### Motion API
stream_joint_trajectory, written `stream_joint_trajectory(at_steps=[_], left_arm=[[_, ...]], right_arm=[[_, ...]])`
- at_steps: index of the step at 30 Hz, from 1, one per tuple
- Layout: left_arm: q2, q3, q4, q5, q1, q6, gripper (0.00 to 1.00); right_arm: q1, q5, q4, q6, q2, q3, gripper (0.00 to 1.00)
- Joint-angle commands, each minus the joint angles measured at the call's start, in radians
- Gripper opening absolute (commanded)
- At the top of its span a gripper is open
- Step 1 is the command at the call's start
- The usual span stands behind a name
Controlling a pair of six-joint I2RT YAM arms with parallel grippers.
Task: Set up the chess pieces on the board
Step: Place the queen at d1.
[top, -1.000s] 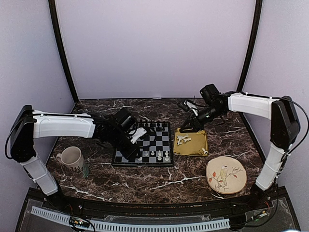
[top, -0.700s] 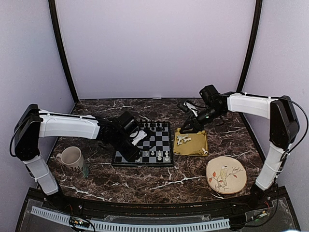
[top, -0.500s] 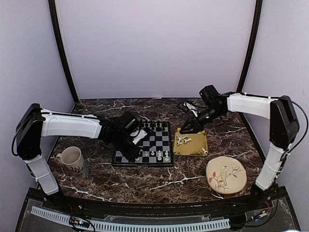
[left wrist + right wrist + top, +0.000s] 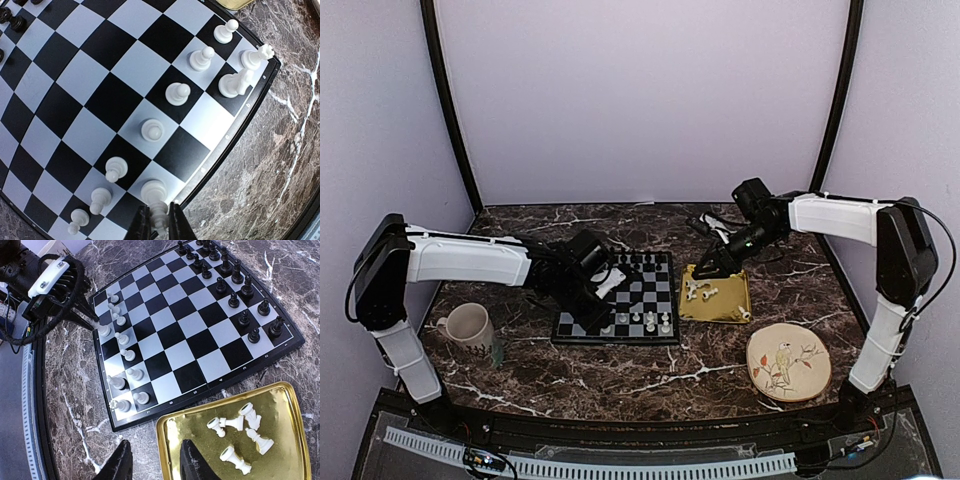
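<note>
My left gripper is ready to open: the base of the white piece rests inside the light square, so the piece would stay standing.
The board (image 4: 620, 340) lies mid-table. Several white chess pieces (image 4: 177, 93) stand along its near edge, and black ones (image 4: 235, 280) line the far edge. My left gripper (image 4: 160, 221) is shut on a white piece (image 4: 158, 210), whose round base (image 4: 153, 190) is over a light square in the edge row by the rim. In the top view this gripper (image 4: 593, 321) sits at the board's near left. Several white pieces (image 4: 235, 427) lie toppled in the gold tray (image 4: 280, 462). My right gripper (image 4: 156, 465) hangs open and holds nothing, over the tray's corner nearest the board.
A cream mug (image 4: 468, 326) stands left of the board. A round bird-painted plate (image 4: 788, 362) lies at the near right. The gold tray (image 4: 730, 305) sits just right of the board, with one white piece (image 4: 744, 313) at its near right corner.
The left arm has reached a little further right along the board's near left edge, still holding its piece. The right gripper has barely moved above the tray.
</note>
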Motion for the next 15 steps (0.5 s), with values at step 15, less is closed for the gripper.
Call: stream_joint_trajectory(at_steps=[15], left_arm=[[-0.016, 0.032, -0.062, 0.012, -0.006, -0.018, 0.32]], right_arm=[[-0.004, 0.004, -0.01, -0.012, 0.017, 0.006, 0.33]])
